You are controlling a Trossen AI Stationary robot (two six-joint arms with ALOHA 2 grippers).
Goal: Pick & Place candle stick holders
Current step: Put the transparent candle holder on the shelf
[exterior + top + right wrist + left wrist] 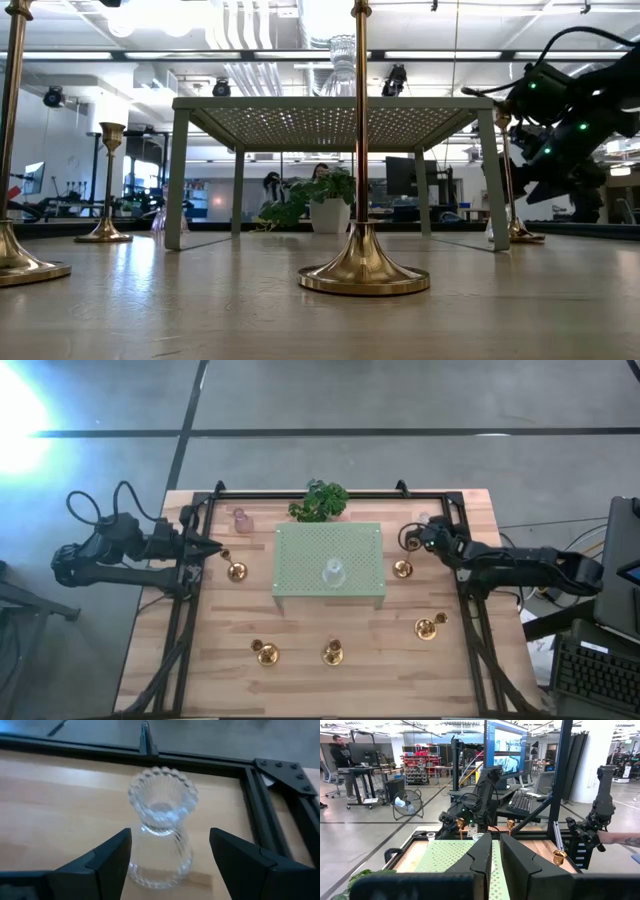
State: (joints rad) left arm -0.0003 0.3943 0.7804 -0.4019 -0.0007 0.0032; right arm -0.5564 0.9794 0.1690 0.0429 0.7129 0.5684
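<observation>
My right gripper next needs to grab the glass candle stick holder by its narrow neck [161,829] to place it on the green stand.
A clear glass candle stick holder [161,807] stands upright on its base on the table near the far right corner. My right gripper [170,855] [415,533] is open, with one finger on each side of the glass holder's lower part, and I see no touch. My left gripper [214,550] [496,845] is slightly open and empty, level above the table's left side. Another clear glass holder [333,572] stands on the pale green perforated stand [300,550]. A pink glass holder [241,520] stands at the far left. Five brass holders stand on the table.
A leafy plant [318,502] stands behind the stand. Two of the brass holders [265,652] [333,653] stand near the front edge. A black metal frame [260,805] runs along the table's edges, close beside the glass holder. Bare wood lies between the stand and the front holders.
</observation>
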